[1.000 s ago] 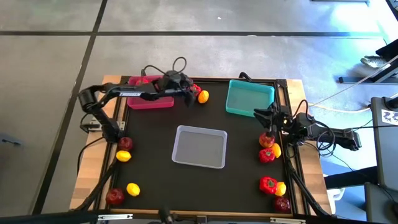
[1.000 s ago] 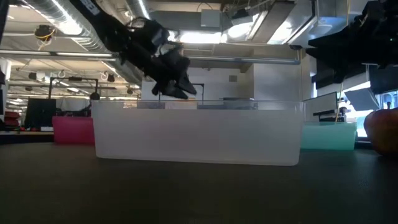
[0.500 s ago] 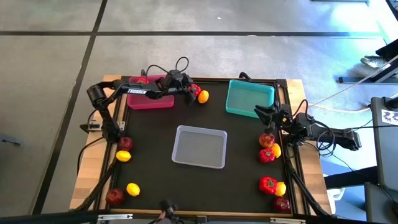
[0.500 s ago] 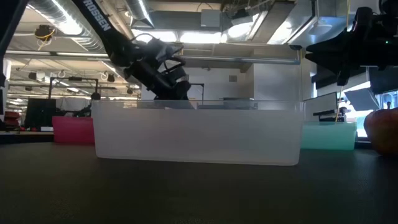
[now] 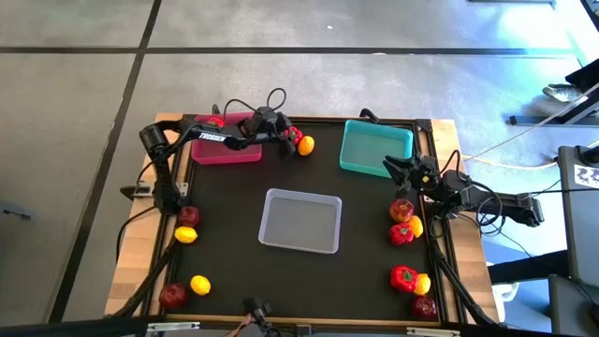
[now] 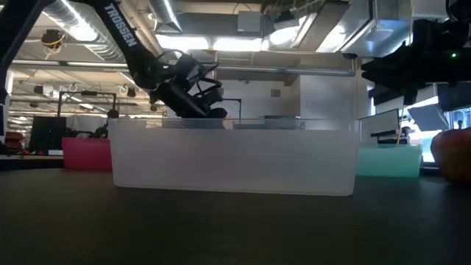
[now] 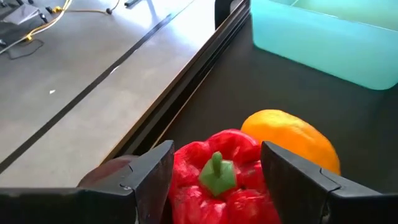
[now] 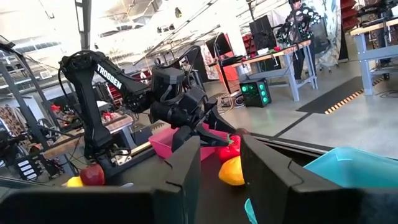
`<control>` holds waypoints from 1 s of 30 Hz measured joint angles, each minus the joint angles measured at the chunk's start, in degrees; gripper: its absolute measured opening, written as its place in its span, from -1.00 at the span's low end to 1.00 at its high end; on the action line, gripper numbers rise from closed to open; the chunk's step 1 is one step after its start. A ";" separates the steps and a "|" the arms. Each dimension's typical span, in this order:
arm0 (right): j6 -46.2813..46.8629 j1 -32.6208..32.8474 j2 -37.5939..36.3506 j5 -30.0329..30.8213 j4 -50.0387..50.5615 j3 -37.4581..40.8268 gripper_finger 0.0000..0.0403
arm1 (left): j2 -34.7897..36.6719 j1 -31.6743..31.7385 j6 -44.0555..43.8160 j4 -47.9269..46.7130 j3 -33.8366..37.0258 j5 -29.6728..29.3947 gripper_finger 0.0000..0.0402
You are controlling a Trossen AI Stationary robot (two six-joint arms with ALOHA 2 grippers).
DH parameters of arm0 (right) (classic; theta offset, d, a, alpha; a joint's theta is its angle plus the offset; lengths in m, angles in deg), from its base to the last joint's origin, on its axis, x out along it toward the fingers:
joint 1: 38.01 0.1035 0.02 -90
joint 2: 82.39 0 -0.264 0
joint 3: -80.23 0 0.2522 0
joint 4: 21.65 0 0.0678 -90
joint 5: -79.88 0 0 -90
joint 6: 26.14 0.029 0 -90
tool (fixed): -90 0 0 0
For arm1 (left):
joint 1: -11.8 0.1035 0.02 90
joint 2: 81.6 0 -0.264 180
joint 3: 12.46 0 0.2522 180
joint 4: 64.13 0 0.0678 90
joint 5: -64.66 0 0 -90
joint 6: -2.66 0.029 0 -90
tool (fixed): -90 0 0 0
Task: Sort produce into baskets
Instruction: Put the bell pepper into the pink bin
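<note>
I should close my left gripper on the red bell pepper: its green stem (image 7: 217,177) is midway between both fingers, which reach past it.
A red bell pepper (image 7: 217,183) with a green stem lies at the table's far edge, between the pink basket (image 5: 225,152) and the teal basket (image 5: 376,148). An orange-yellow fruit (image 7: 292,140) lies against it. My left gripper (image 7: 216,158) is open and low over the pepper, with one finger on each side of it. My right gripper (image 5: 398,168) hangs open and empty above the table's right side, near the teal basket. The translucent grey basket (image 5: 301,221) stands in the middle. My left gripper's fingers (image 7: 155,177) stand close on both sides of the pepper (image 7: 186,168), coming slanting down from the table's left. I cannot tell whether they touch it. The pepper rests on the table with its stem up.
An apple (image 5: 188,215), two lemons (image 5: 186,235) (image 5: 199,284) and another apple (image 5: 172,296) lie along the left edge. Peppers (image 5: 401,210) (image 5: 403,277), lemons (image 5: 422,283) and an apple (image 5: 424,306) lie along the right edge. A raised rim (image 7: 186,87) runs along the far edge.
My left gripper has sunk toward the table and rolled a little, coming down over the red pepper by the pink basket with its fingers still apart. My right gripper has turned slightly where it hangs. No produce has moved.
</note>
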 joint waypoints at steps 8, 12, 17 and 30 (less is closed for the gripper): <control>-0.97 0.01 0.01 0.11 0.03 0.00 -0.43 | -1.59 -0.01 1.03 1.64 0.00 -0.19 -0.03; -0.97 0.01 0.01 0.13 0.06 0.00 -0.43 | -1.42 -0.01 1.04 1.42 0.00 -0.20 -0.25; -0.99 0.01 0.01 0.11 0.06 0.00 -0.43 | -1.31 -0.02 1.33 1.09 0.00 -0.10 -0.48; -0.97 0.01 0.01 0.13 0.06 0.00 -0.43 | -1.26 -0.08 4.46 1.22 0.00 -0.10 -0.94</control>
